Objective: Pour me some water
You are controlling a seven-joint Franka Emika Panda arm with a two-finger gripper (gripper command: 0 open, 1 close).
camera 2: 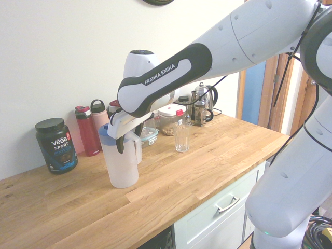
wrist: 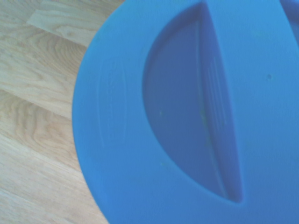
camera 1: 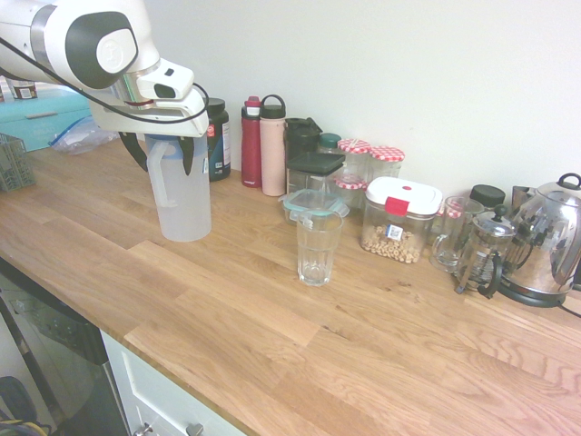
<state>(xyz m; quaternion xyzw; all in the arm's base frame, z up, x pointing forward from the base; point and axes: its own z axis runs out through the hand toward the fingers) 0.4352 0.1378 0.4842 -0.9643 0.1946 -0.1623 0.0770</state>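
I should close my gripper now, as its fingertips reach down past the blue lid point(camera 2: 106, 136), beside the jug's side handle point(camera 2: 138, 149). It would hold the jug.
A tall frosted-white jug point(camera 1: 184, 204) point(camera 2: 122, 166) with a side handle stands upright on the wooden counter point(camera 1: 272, 327). Its blue lid point(wrist: 187, 116) fills the wrist view. No water shows through the cloudy wall. My gripper point(camera 1: 163, 153) point(camera 2: 128, 137) hangs at a slant over the jug's top, open, with one dark finger on each side of the rim and handle. A clear drinking glass point(camera 1: 318, 245) point(camera 2: 182, 138) stands empty-looking on the counter, about a hand's width from the jug, toward the kettle end.
Along the wall stand a black tub point(camera 2: 56, 145), a red bottle point(camera 1: 251, 145), a pink bottle point(camera 1: 272, 150), several jars, a lidded box of ring-shaped cereal point(camera 1: 399, 222), a glass mug point(camera 1: 449, 236), a French press point(camera 1: 486, 254) and a steel kettle point(camera 1: 549, 241). The counter's front edge point(camera 1: 182, 363) runs near.
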